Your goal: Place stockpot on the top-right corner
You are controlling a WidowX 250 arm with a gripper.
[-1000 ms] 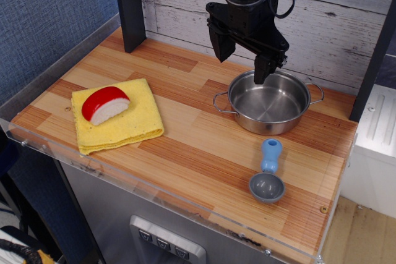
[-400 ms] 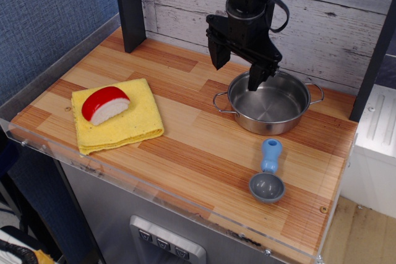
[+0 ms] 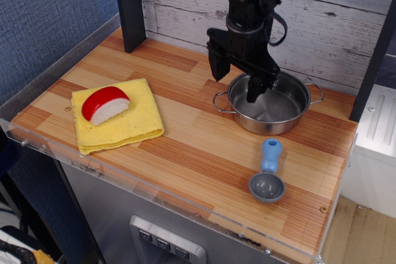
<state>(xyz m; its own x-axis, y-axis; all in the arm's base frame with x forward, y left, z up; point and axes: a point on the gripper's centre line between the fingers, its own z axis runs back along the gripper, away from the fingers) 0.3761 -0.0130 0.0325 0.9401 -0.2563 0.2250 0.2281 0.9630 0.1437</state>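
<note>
I need to move the stockpot (image 3: 272, 106) over to its corner, so next I should grab it with my gripper by its rim (image 3: 231, 89) beside a wire loop handle.
The stockpot (image 3: 272, 106) is a shallow shiny steel pot with two wire loop handles, standing on the wood tabletop at the back right. My black gripper (image 3: 236, 81) is open and low over the pot's left rim: one finger is outside the rim on the left, the other reaches inside the pot. Whether the fingers touch the rim I cannot tell. The corner with the black upright post (image 3: 129, 7) and the blue textured wall (image 3: 49, 17) is the bare wood at the back left (image 3: 114, 51), well away from the pot.
A yellow cloth (image 3: 117, 119) with a red-and-white food piece (image 3: 106, 104) lies at the front left. A grey scoop with a blue handle (image 3: 268, 171) lies in front of the pot. A white ribbed cabinet (image 3: 377, 128) stands past the right edge, behind a second dark post (image 3: 374, 54).
The gripper has come down and shifted slightly left, from above the pot's back-left rim to straddling its left rim. The pot has not moved.
</note>
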